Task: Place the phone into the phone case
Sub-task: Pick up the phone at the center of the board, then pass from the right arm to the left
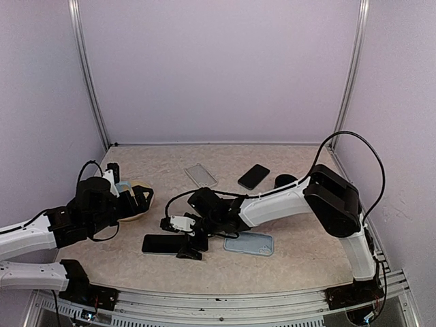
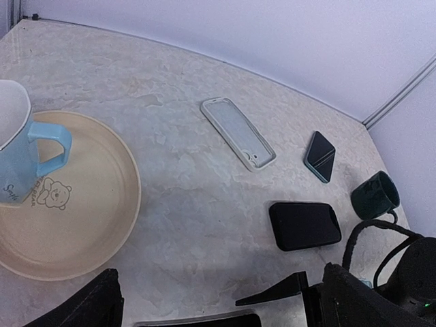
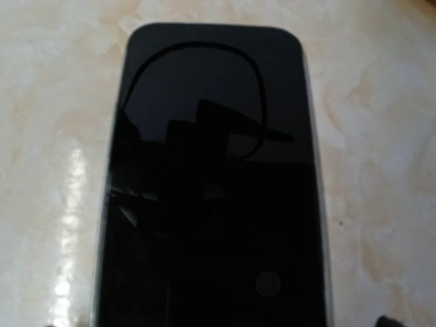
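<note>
The robot's fingers are on either side of the long edges of the black phone (image 1: 162,243), low near the table, so the right gripper needs to close on the phone.
A black phone (image 1: 162,243) lies screen up near the table's front; it fills the right wrist view (image 3: 211,191) and shows as a sliver at the bottom of the left wrist view (image 2: 197,320). My right gripper (image 1: 191,243) hovers open at its right end, with one finger (image 2: 272,296) just above the table. A light-blue phone case (image 1: 249,243) lies right of that gripper. A clear phone case (image 1: 201,176) (image 2: 238,133) lies further back. My left gripper (image 1: 139,199) (image 2: 218,310) is wide open and empty, beside the plate.
A beige plate (image 1: 136,212) (image 2: 102,225) holds a blue-handled cup (image 2: 20,163) at the left. At the back lie a second dark phone (image 1: 254,176) (image 2: 320,157) and a dark green mug (image 1: 285,181) (image 2: 375,195). A black phone-shaped slab (image 2: 304,225) lies close to the right arm.
</note>
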Controlling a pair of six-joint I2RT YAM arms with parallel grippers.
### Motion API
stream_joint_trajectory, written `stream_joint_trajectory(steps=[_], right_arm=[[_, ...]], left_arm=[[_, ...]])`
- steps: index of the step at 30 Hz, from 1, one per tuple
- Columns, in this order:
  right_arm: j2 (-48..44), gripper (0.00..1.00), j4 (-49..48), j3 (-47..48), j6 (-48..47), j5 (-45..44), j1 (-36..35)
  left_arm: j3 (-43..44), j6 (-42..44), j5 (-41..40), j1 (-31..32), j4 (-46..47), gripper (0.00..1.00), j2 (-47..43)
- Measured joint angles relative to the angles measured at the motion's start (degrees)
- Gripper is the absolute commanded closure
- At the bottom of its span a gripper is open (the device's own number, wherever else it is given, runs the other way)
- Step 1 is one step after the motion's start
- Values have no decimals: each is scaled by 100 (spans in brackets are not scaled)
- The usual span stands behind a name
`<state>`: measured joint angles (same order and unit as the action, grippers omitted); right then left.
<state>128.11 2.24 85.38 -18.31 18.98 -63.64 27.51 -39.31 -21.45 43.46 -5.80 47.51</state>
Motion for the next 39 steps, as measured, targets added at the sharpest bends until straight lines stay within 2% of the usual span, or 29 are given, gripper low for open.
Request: stream_joint_trajectory(steps=[3,13,14,17,19,27,39], right_arm=[[26,1,-11,4,24,-22,0],[173,17,9,138,153,50,0],[177,19,20,146,164,68,0],[221,39,107,240,173,109,0],[256,44,168,321,184,142,0],[302,45,203,407,155,98,2],[-605,47,-221,-780,-9,-455,7]], left_arm=[[0,-15,-4,0,0,1,0],[0,-59,-96,0,2,1,-116],[0,-66,-107,0,2,1,-129],[0,-79,-131,0,2,1,-179],[0,-92,-138,0,0,1,-197],[0,-175,-131,0,-2,1,-103],[-96,-229,352,-164,111,1,186]])
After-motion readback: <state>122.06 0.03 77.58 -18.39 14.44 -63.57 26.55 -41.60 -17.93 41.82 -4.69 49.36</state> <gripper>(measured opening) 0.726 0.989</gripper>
